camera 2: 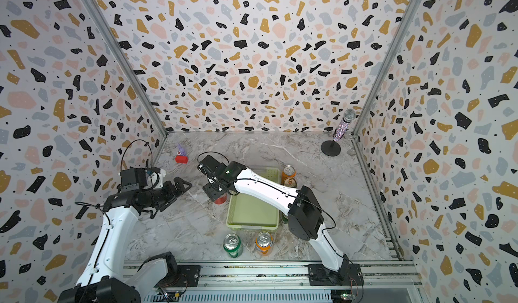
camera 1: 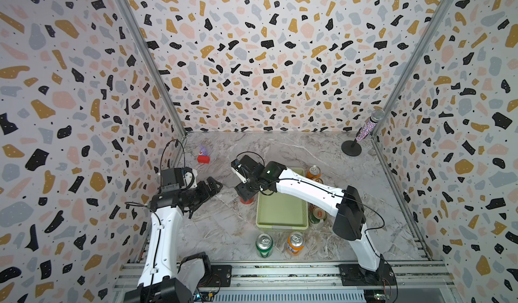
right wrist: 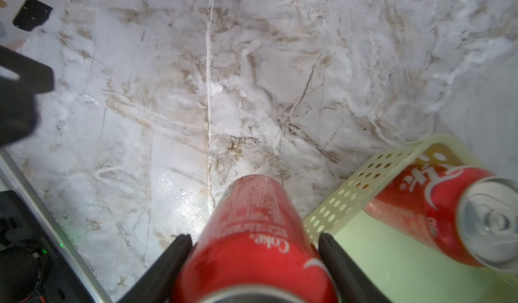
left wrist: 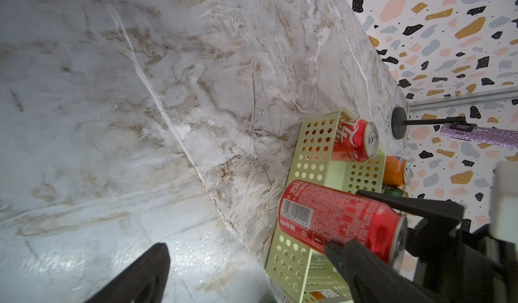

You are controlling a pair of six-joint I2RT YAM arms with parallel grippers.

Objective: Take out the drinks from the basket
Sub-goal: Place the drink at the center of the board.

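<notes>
I need to keep holding the red can with my right gripper and lower it about 8 cm first, before letting go. The can's base is above the table beside the basket's rim, so the can would drop if I opened my right gripper now.
My right gripper [right wrist: 255, 248] is shut on an upright red can [right wrist: 252, 231], just outside the left wall of the pale green basket [camera 1: 281, 226]; in a top view the can [camera 1: 246, 201] shows under the gripper [camera 1: 246, 194]. Whether it touches the table I cannot tell. Another red can [left wrist: 353, 140] stands inside the basket's far end, hidden under the arm in both top views. My left gripper [left wrist: 252, 248] hangs open to the left, holding nothing. On the table stand a green can [camera 1: 264, 244], orange cans [camera 1: 295, 242] [camera 1: 313, 172] and a dark green one [camera 1: 318, 214].
A glittery microphone on a black stand [camera 1: 364, 130] is at the back right corner. A small red and purple toy [camera 1: 203, 157] sits at the back left. Patterned walls close in three sides, and a metal rail [camera 1: 280, 270] runs along the front.
</notes>
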